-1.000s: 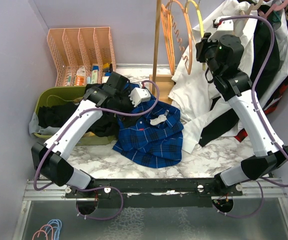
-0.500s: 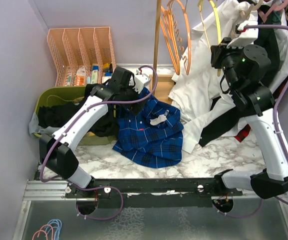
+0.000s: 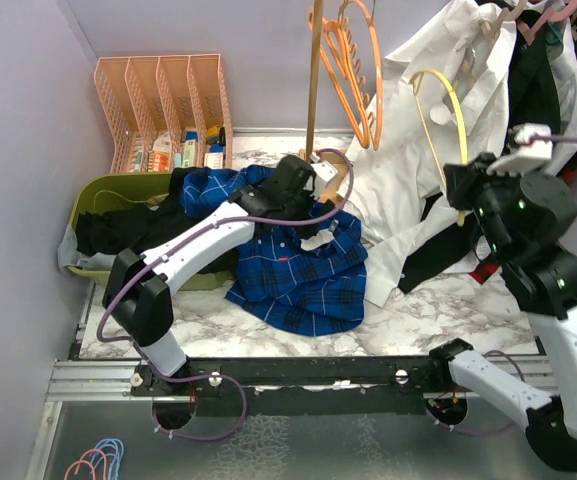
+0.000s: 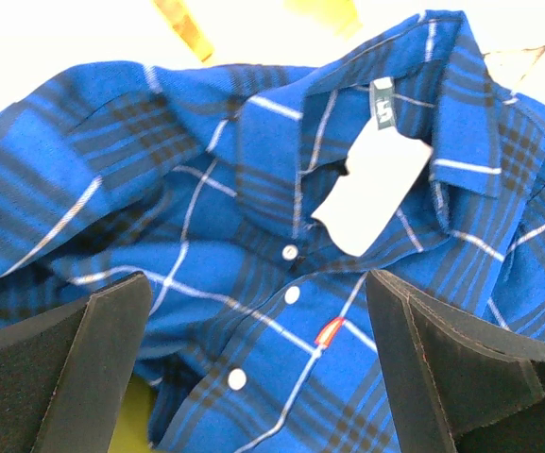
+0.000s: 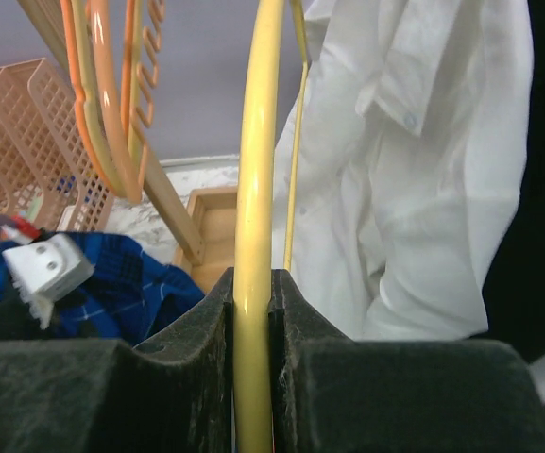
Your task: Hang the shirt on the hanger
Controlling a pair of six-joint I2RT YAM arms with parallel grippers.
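Observation:
The blue plaid shirt should keep its neck open for the hanger, so my left gripper should next grab it by its collar edge (image 3: 299, 234) (image 4: 283, 187), beside the white tag.
The blue plaid shirt (image 3: 303, 270) lies crumpled on the marble table, part of it draped over the green bin. In the left wrist view its collar (image 4: 348, 123), white tag and buttons fill the frame. My left gripper (image 3: 306, 212) hovers just above the collar, open, with the fingers (image 4: 83, 368) wide apart on either side of the button placket (image 4: 263, 368). My right gripper (image 3: 463, 195) is shut on the thin yellow hanger (image 3: 446, 100), held up in the air at the right in front of the white shirt. The right wrist view shows the hanger's rod (image 5: 253, 170) pinched between the pads.
Orange hangers (image 3: 353, 70) hang on a wooden stand (image 3: 314, 90) behind the shirt. A big white shirt (image 3: 408, 180) and dark garments (image 3: 538, 90) hang at the back right. A green bin (image 3: 93, 195) with black cloth and a pink file rack (image 3: 163, 105) stand at the left.
My right arm has carried the yellow hanger right and toward the near side, away from the rail. My left arm has swung right, from the bin to above the shirt's collar.

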